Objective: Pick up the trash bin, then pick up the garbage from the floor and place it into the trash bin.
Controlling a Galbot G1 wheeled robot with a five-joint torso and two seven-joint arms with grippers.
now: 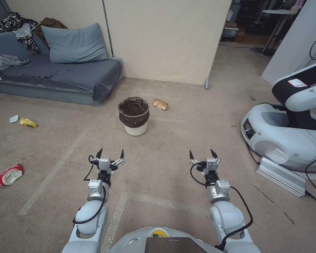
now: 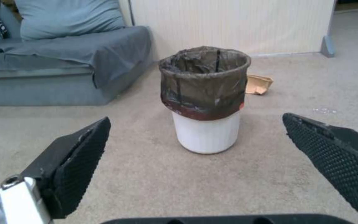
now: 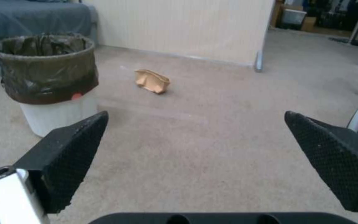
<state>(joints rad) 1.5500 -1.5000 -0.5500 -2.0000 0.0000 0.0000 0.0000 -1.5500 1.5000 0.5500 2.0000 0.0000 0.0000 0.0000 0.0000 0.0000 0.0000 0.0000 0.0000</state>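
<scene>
The trash bin's round body is wider than my open fingers, so my left gripper should next grab the trash bin by its thin, liner-covered rim.
The trash bin stands upright on the carpet ahead of me, white with a dark liner folded over its rim. A tan paper piece lies just beyond it on the right. Far left on the floor lie a yellow wrapper, a white tissue and a red-and-white cup. My left gripper is open, held short of the bin. Farther right, my right gripper hangs open over bare carpet.
A grey sofa with a pillow stands at the back left. A beige partition wall rises behind the bin. Another white robot base with cables and a finned metal power unit sits at the right. Open carpet lies between me and the bin.
</scene>
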